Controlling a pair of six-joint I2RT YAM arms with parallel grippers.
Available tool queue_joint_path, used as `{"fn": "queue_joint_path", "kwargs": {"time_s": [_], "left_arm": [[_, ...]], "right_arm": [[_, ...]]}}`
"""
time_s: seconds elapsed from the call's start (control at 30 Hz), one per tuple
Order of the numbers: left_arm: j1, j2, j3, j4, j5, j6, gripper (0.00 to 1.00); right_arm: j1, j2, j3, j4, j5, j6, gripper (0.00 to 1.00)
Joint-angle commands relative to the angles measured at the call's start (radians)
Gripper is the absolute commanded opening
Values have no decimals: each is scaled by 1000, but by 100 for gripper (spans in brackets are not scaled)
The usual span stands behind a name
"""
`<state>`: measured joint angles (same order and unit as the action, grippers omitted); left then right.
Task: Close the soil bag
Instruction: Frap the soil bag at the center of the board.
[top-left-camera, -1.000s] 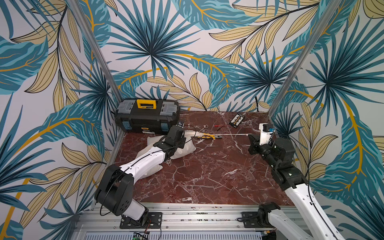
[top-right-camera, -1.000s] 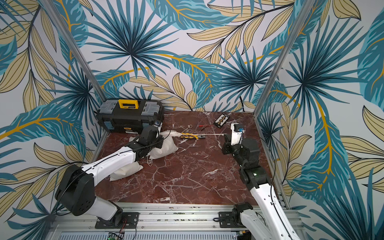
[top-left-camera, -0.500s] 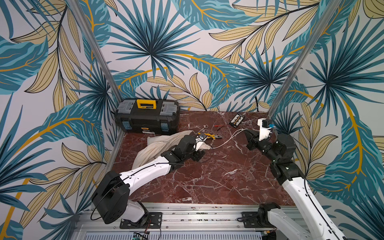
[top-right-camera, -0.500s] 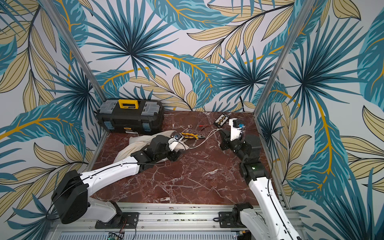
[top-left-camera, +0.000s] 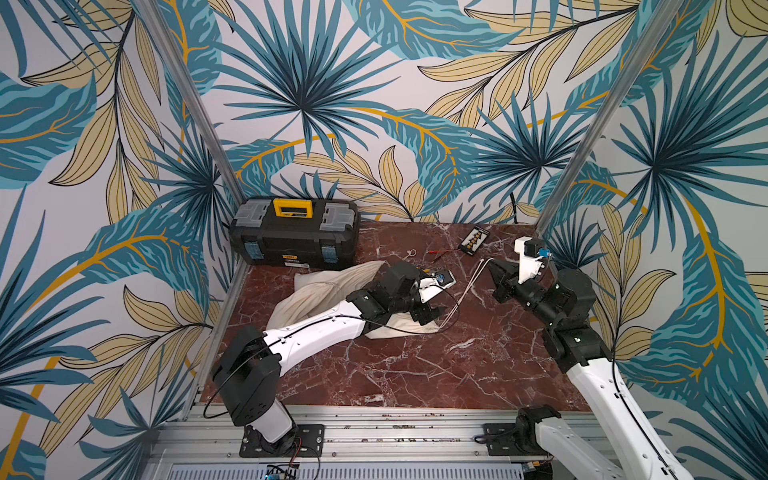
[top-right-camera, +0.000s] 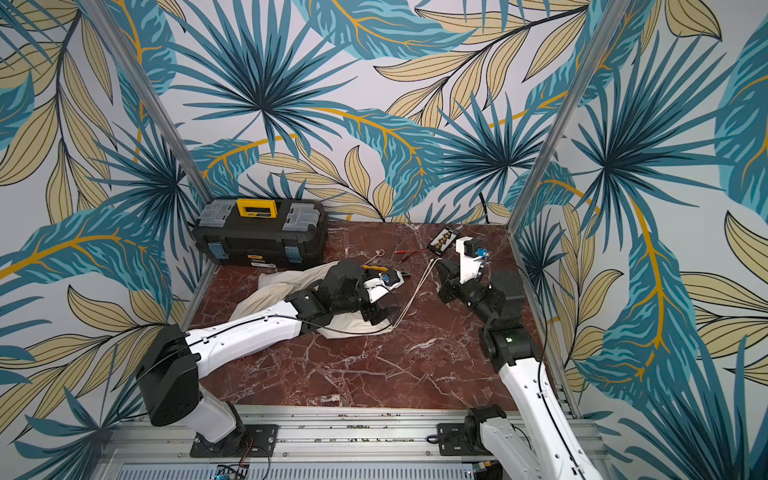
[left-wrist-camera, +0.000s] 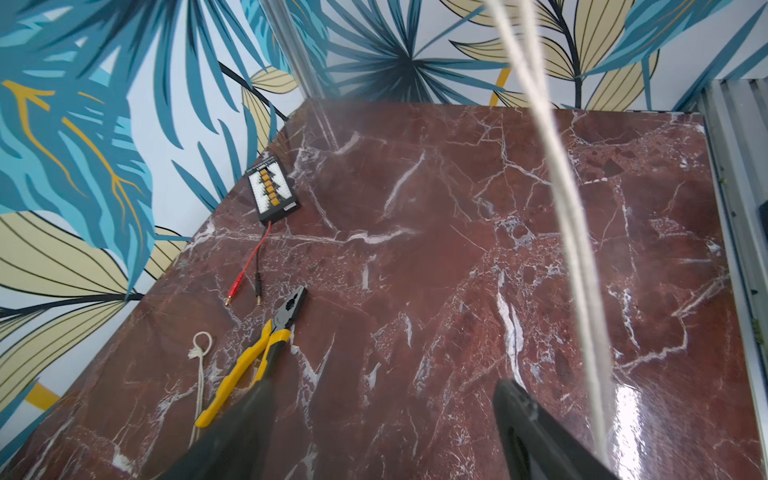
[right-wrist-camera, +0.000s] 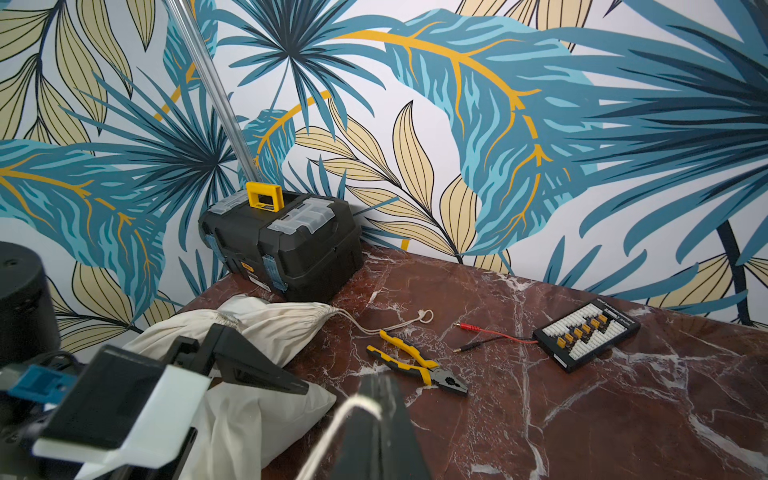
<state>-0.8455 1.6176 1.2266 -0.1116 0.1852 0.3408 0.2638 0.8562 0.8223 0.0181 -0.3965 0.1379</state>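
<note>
My left gripper is going to grab the bag's cloth near the drawstring opening next, to hold the bag back while my right gripper pulls the cord (top-left-camera: 469, 286) to cinch it closed.
The soil bag (top-left-camera: 316, 291) (top-right-camera: 282, 286) (right-wrist-camera: 266, 328) is a cream cloth sack lying on the red marble table, its gathered neck toward the right. A white drawstring cord (top-left-camera: 469, 286) (top-right-camera: 415, 286) (left-wrist-camera: 573, 232) runs from the bag's near corner up to my right gripper (top-left-camera: 492, 266) (top-right-camera: 440, 266) (right-wrist-camera: 378, 390), which is shut on it. My left gripper (top-left-camera: 426, 321) (top-right-camera: 376, 316) (left-wrist-camera: 384, 415) hovers over the bag's right end, open, with only bare marble between its fingers. The cord passes beside one finger without touching it.
A black toolbox (top-left-camera: 293, 232) with a yellow handle stands in the back left corner. Yellow-handled pliers (left-wrist-camera: 253, 361) (right-wrist-camera: 415, 365), a second looped cord end (right-wrist-camera: 424, 316), red and black test leads (left-wrist-camera: 249, 270) and a black connector board (top-left-camera: 473, 241) lie along the back.
My left gripper has opened and swung from the bag's neck toward the table's middle. The cord, earlier pulled taut and level, now slants up to the right gripper, which has shifted slightly.
</note>
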Motion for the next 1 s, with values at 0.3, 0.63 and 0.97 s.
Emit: {"fn": "queue_joint_path", "kwargs": {"time_s": [0.3,0.63,0.97], "left_arm": [[1,-183,-162,103,43,-69,82],[-82,47,-48,240,30,-118,80],[-74,324,191,245,10,-114,55]], "right_arm": [[5,-29,12,-21,48,-47,0],[5,-35,3,-14,46,-32,0],[4,-57,6,-35,69,-35,0]]}}
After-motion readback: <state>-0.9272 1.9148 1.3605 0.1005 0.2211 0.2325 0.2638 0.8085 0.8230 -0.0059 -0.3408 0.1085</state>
